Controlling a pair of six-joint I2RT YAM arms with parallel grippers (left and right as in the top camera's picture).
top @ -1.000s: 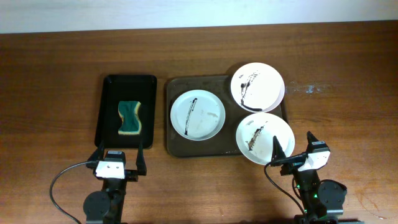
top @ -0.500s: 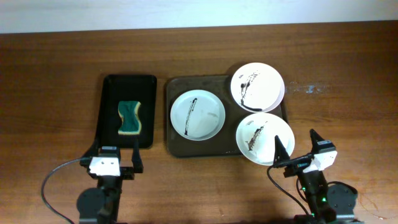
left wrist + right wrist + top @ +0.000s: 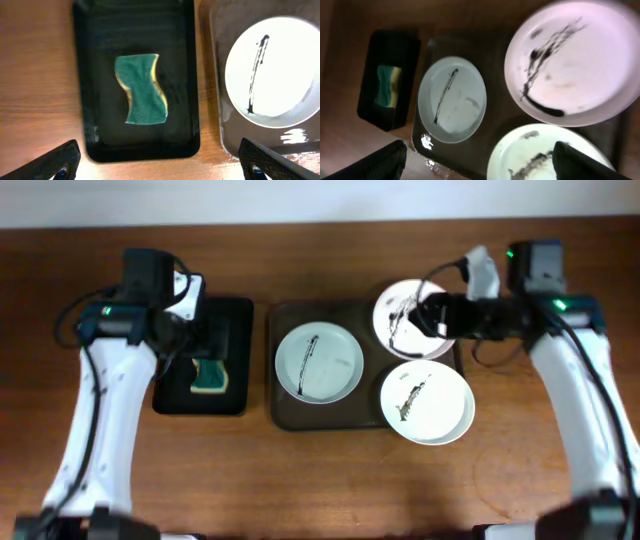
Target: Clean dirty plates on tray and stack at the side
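Observation:
The left gripper reaches the sponge next and grabs it across the middle of its green side [image 3: 209, 374] [image 3: 142, 89], leaving the yellow side free to clean plates.
Three white plates with dark smears lie on the brown tray [image 3: 285, 415]: one at the left [image 3: 318, 363], one at the back right [image 3: 440, 330], one at the front right [image 3: 426, 402]. A green and yellow sponge [image 3: 210, 377] lies in a black tray [image 3: 235, 315]. My left gripper [image 3: 200, 330] hovers open above the sponge [image 3: 142, 90]; its fingers [image 3: 160, 167] are spread wide and empty. My right gripper [image 3: 425, 315] hovers open above the back right plate [image 3: 570, 60]; its fingers [image 3: 480, 165] are empty.
The black tray [image 3: 100, 145] stands just left of the brown tray [image 3: 220, 130] on a wooden table [image 3: 330, 490]. The right wrist view also shows the left plate [image 3: 452, 100], the front right plate [image 3: 540, 155] and the sponge [image 3: 388, 85].
Both arms have left the table's front edge and reached out. The left gripper is now over the black tray, the right one over the back right plate.

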